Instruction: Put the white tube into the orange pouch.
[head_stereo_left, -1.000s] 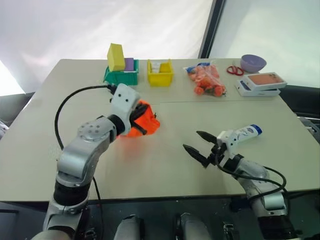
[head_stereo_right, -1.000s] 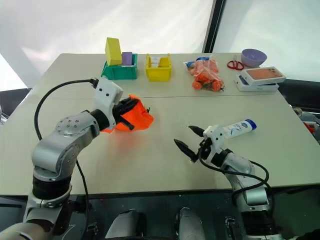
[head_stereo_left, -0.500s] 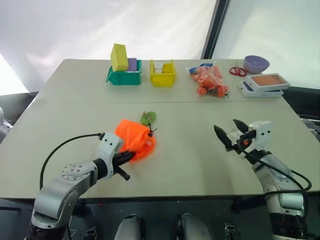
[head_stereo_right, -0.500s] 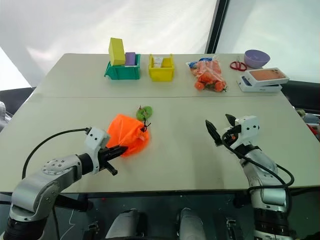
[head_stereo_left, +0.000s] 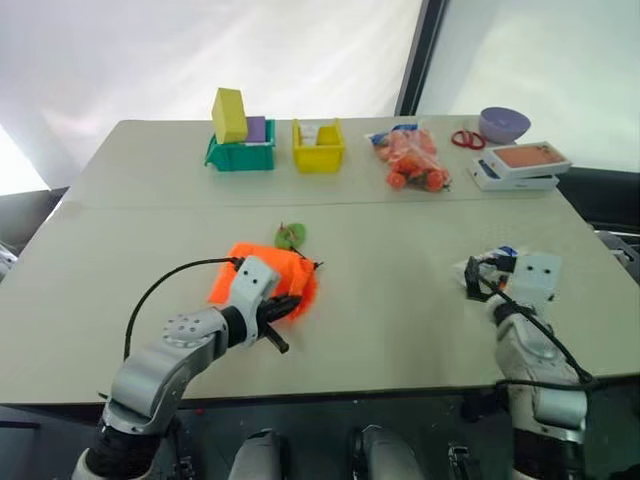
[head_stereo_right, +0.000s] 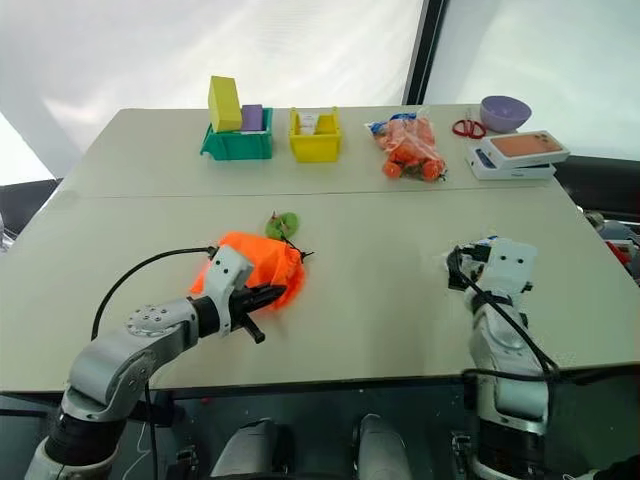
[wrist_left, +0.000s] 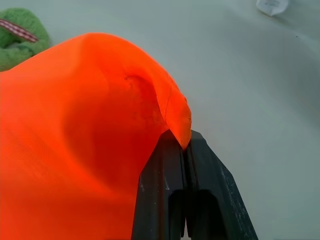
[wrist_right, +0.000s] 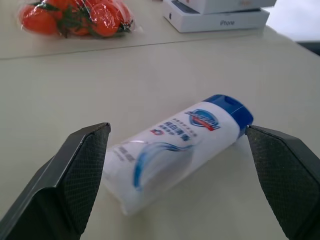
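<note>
The right gripper's fingers end above the white tube (wrist_right: 176, 150) in the right wrist view, so they would miss if they closed now. The right gripper needs to go lower and then close on the tube.
The orange pouch (head_stereo_left: 262, 277) lies crumpled on the table at front left, a round green plush toy just beyond it. My left gripper (wrist_left: 183, 144) is shut on a fold of the pouch's near right edge. At front right, the white tube (wrist_right: 176, 150) with a blue cap (wrist_right: 231, 107) lies flat on the table. My right gripper (wrist_right: 177, 131) is open wide, with one finger on each side of the tube, not touching it. In the head views my right hand covers most of the tube.
Along the far edge stand a green bin (head_stereo_left: 240, 152) holding a yellow block, a yellow bin (head_stereo_left: 319, 150), a clear bag of orange items (head_stereo_left: 410, 160), red scissors (head_stereo_left: 468, 139), a purple bowl (head_stereo_left: 504, 124) and stacked white boxes (head_stereo_left: 520, 168).
The left gripper has come down and back with the pouch, which now rests on the table. The right gripper has swung to the right and now straddles the tube.
</note>
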